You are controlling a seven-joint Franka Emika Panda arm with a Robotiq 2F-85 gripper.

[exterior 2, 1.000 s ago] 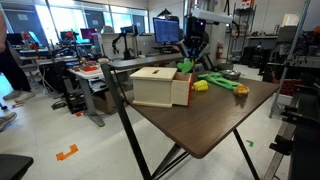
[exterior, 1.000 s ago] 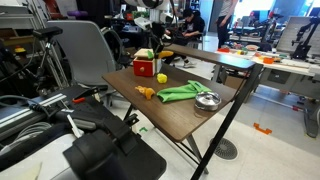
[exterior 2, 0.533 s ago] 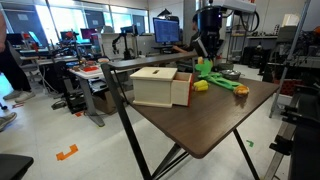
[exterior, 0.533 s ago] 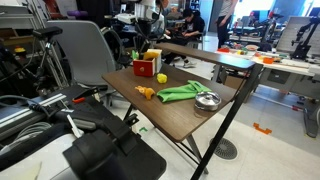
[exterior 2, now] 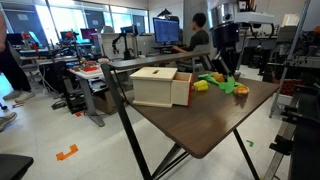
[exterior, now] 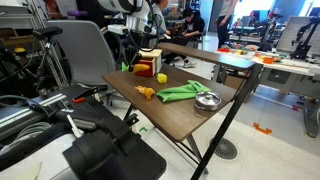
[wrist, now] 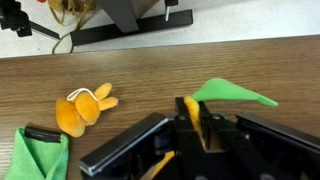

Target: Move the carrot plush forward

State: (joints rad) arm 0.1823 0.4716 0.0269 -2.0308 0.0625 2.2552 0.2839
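Note:
The carrot plush is hanging above the brown table and would land short of the table's edge if I opened now. My gripper should move the plush forward.
In the wrist view my gripper (wrist: 200, 118) is shut on the carrot plush (wrist: 191, 108). Its yellow-orange body is pinched between the jaws and its green tuft (wrist: 235, 95) sticks out over the brown table (wrist: 150, 65). In both exterior views my gripper (exterior: 141, 57) (exterior 2: 222, 68) hangs low over the table beside the red-and-yellow box (exterior: 147, 68). The plush is in plain sight there.
A stubby orange piece (wrist: 80, 108) (exterior: 147, 93) lies on the table next to a bright-green cloth (wrist: 35, 158) (exterior: 180, 92). A metal bowl (exterior: 207, 100) sits near the table's edge. A yellow ball (exterior: 160, 77) rests by the box. Chairs and desks surround the folding table.
The arm has carried the shut gripper sideways across the table and lower, from above the box to beside it. The other objects have not moved.

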